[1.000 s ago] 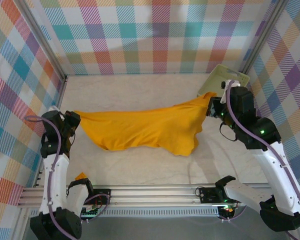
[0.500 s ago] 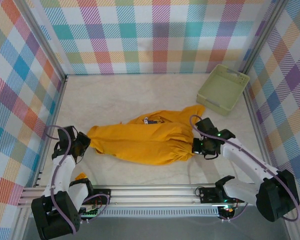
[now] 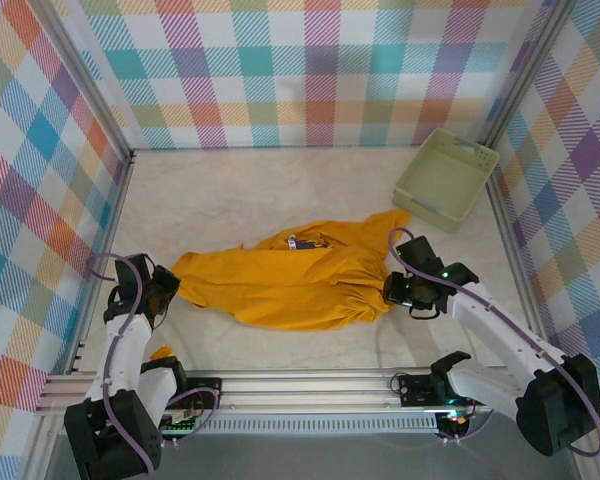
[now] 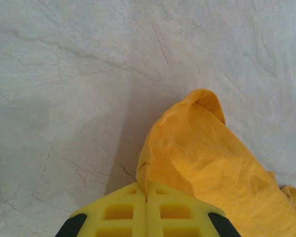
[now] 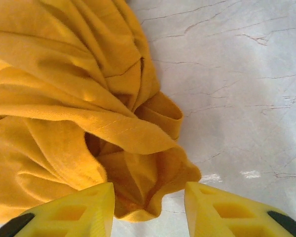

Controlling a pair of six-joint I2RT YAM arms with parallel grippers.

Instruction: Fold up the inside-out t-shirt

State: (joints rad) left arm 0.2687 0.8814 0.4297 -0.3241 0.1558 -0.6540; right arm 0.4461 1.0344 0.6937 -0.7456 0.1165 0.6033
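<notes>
The right gripper takes hold of the inside-out t-shirt next by the crumpled fold opposite my left gripper, to stretch it flat for folding.
The mustard-orange inside-out t-shirt lies bunched in a long heap across the middle of the table, its small white neck label showing on top. My left gripper sits at the shirt's left end, shut on a stitched edge of the t-shirt; the cloth runs up between its closed yellow fingers. At the heap's right end my right gripper stands open, its yellow fingers apart on either side of a crumpled fold of the t-shirt, which rests loose on the table.
A pale green plastic basket stands at the back right, near the checked wall. The metal rail with the arm bases runs along the near edge. Bare table surface lies behind the shirt.
A second ago the shirt was stretched out, held up between both grippers. Both arms came in and down, the shirt dropped into a heap, and the right gripper has just opened and let go.
</notes>
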